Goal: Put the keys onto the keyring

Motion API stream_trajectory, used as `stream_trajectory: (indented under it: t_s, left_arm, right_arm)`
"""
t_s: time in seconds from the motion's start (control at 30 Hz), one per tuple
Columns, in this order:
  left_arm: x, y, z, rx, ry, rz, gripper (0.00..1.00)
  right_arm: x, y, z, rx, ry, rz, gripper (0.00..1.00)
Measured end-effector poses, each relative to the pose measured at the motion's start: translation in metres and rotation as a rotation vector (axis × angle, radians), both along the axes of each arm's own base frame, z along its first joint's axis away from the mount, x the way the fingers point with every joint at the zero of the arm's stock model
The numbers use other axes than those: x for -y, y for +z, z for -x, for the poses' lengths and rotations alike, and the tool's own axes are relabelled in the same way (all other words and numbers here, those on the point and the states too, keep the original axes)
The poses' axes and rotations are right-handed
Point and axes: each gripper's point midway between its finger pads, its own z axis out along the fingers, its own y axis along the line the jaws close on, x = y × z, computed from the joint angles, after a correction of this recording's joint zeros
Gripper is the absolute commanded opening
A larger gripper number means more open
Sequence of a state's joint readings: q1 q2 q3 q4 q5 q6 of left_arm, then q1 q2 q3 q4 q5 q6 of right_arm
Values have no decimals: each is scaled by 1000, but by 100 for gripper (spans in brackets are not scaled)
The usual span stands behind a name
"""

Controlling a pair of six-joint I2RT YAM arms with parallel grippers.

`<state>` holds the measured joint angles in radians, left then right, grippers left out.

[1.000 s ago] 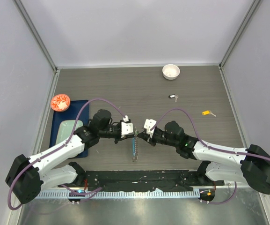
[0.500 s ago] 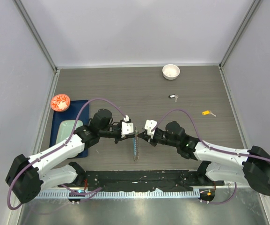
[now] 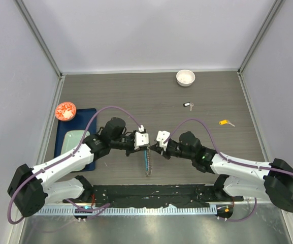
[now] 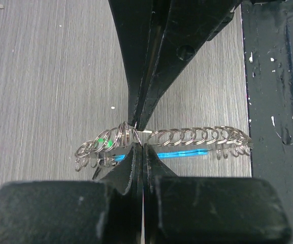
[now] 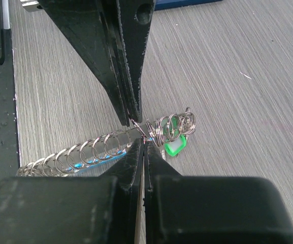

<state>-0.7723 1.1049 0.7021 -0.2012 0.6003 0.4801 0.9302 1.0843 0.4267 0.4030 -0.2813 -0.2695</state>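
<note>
My right gripper can release the keyring [image 3: 147, 161]; my left fingers pinch its loops.
The keyring [image 3: 147, 161], a chain of silver loops with a blue segment [image 4: 183, 154], hangs between the two grippers near the table's front middle. My left gripper [image 4: 139, 146] is shut on its loops from one side. My right gripper [image 5: 142, 142] is shut on them from the opposite side, tip to tip with the left. A green-tagged key [image 5: 175, 146] hangs on the bunched loops beside the right fingertips. Two more keys lie loose on the table, one with a black tag [image 3: 188, 105] and one with a yellow tag [image 3: 226, 122].
A white bowl [image 3: 185, 77] stands at the back right. At the left a blue mat [image 3: 65, 133] carries a pale green plate [image 3: 74, 141], with an orange-red bowl [image 3: 65, 110] at its far corner. A black rail [image 3: 151, 193] runs along the near edge.
The left gripper has shifted a little to the right, closing on the right gripper, and the keyring has moved right with it. Both grips stay shut.
</note>
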Motion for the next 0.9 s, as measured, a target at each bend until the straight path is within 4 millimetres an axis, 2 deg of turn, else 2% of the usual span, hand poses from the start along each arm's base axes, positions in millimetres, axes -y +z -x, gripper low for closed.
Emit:
stream_trajectory:
  t_s: [0.37, 0.67, 0.77, 0.9]
  left_arm:
    - [2, -6, 4, -30, -4, -49, 0]
    - [1, -1, 1, -21, 56, 0, 0]
    - [3, 1, 0, -38, 92, 20, 0]
    - [1, 1, -1, -62, 147, 55, 0]
  right_arm:
    - [0, -5, 4, 6, 15, 53, 1]
    - [0, 1, 3, -17, -12, 54, 16]
    - [2, 11, 6, -24, -20, 29, 22]
    - [9, 37, 8, -5, -46, -41, 31]
